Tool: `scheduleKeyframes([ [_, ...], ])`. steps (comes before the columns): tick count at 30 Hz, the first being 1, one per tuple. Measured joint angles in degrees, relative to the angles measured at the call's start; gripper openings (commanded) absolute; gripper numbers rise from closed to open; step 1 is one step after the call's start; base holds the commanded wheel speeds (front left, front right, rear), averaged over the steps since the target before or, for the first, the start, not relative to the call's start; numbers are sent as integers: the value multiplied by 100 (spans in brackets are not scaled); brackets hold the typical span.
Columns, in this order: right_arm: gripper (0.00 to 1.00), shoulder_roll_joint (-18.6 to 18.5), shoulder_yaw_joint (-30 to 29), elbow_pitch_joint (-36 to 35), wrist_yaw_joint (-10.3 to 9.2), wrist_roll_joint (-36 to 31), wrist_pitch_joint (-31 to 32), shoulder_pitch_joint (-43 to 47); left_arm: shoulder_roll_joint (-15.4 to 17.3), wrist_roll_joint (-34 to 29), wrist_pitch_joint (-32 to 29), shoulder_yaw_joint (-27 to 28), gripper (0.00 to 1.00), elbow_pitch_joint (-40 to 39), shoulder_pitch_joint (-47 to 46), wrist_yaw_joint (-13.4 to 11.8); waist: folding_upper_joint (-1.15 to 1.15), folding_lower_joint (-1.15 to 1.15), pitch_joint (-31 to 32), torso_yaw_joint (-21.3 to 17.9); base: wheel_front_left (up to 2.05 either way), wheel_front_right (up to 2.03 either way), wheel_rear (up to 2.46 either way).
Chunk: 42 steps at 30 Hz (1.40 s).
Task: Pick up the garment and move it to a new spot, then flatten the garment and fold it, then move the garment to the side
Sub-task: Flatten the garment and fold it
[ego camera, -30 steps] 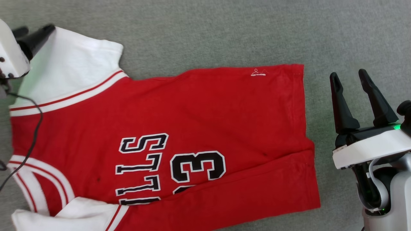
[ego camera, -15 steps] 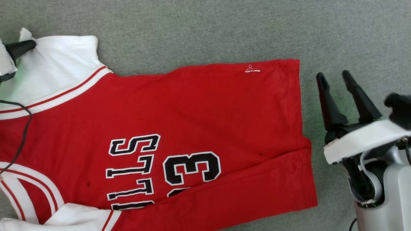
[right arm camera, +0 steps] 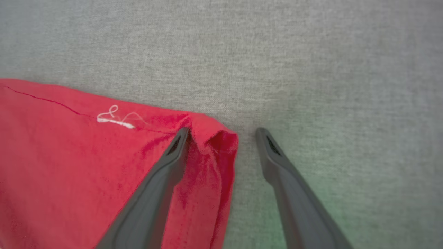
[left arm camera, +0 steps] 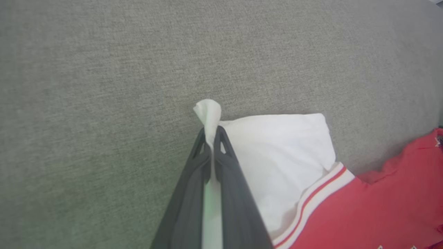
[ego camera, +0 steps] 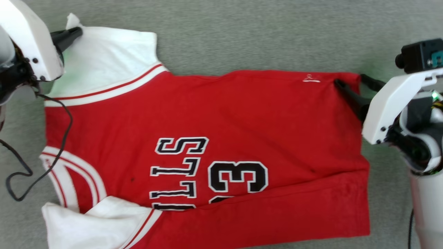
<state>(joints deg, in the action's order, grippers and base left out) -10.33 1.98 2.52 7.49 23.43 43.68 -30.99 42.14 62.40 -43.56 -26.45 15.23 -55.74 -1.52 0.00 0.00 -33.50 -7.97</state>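
My right gripper grabs the garment by its red hem corner point(ego camera: 353, 79) next, where a small fold puckers up while the rest lies flat.
The garment point(ego camera: 214, 138), a red jersey with white sleeves, striped trim and black lettering, lies flat on the grey cloth surface, its near long edge folded over. At the far left, my left gripper point(ego camera: 78, 31) is shut on the tip of the white sleeve point(left arm camera: 207, 110), which pokes out past the pinched fingertips. My right gripper point(ego camera: 349, 83) stands open over the far right hem corner point(right arm camera: 218, 141). One finger point(right arm camera: 173, 152) rests on the red cloth; the other point(right arm camera: 273, 152) is over the bare surface beside it.
The grey fabric surface point(ego camera: 259, 31) stretches beyond the jersey's far edge. A black cable point(ego camera: 38, 162) loops down from my left wrist across the jersey's left shoulder. A small white stitched mark point(ego camera: 310, 79) sits near the far hem corner.
My left gripper has shut on the white sleeve tip. My right gripper has swung from beside the jersey to straddle its far hem corner. The head view has also shifted.
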Motion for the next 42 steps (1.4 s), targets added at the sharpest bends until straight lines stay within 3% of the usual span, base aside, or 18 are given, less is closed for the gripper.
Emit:
scheduleKeyframes([
  [5, 100, -151, -91, 114, 0, -148, 964, -253, -77, -73, 204, -47, 0, -169, 14, 104, 0, 0, -20, 293, 0, 0, 0],
  [6, 38, -146, -143, 116, 0, -144, 1085, -271, -80, -71, 250, -44, 0, -185, 33, 113, 0, -1, -25, 337, 0, 0, 0],
  [7, 0, -148, -183, 114, -1, -143, 1170, -281, -92, -71, 310, -35, 0, -187, 54, 138, 0, 0, -28, 373, 0, 0, 0],
  [11, 0, -151, -180, 38, 0, -210, 1280, -299, -143, -79, 589, 1, 0, -172, 182, 213, 0, 0, 26, 466, 0, 0, 0],
  [20, 0, -241, -135, -361, 1, -417, 704, 49, -51, -27, 1612, 368, 0, -360, 1137, 346, 0, 0, 590, 587, 0, 0, 0],
  [23, 0, -267, -115, -452, 1, -378, 570, 468, 121, 110, 2072, 598, 0, -684, 2190, 172, 0, 0, 976, 603, 0, 0, 0],
  [29, 0, -256, -123, -446, 1, -229, 330, 1218, 131, 455, 2597, 845, 0, -1163, 3807, -127, 0, 0, 1534, 651, 0, 0, 0],
  [34, 0, -138, -360, -259, 1, -113, -15, 1854, -86, 698, 2883, 867, 0, -1472, 4829, -343, 0, 0, 1883, 709, 0, 0, 0],
  [39, 3, 4, -593, -42, 2, -71, -350, 2440, -325, 955, 3017, 833, 0, -1548, 5536, -389, 0, 0, 2090, 760, 0, 0, 0],
  [40, 22, 56, -619, 7, 1, -71, -382, 2532, -356, 983, 3019, 810, 9, -1538, 5626, -408, 0, -1, 2121, 762, 0, 0, 0],
  [41, 49, 112, -631, 42, 1, -70, -393, 2625, -388, 1000, 3019, 777, 31, -1526, 5704, -422, 0, -1, 2148, 761, 0, 0, 0],
  [42, 100, 165, -639, 82, 1, -69, -443, 2710, -442, 1027, 3019, 750, 97, -1511, 5774, -426, 0, -1, 2171, 760, 0, 0, 0],
])
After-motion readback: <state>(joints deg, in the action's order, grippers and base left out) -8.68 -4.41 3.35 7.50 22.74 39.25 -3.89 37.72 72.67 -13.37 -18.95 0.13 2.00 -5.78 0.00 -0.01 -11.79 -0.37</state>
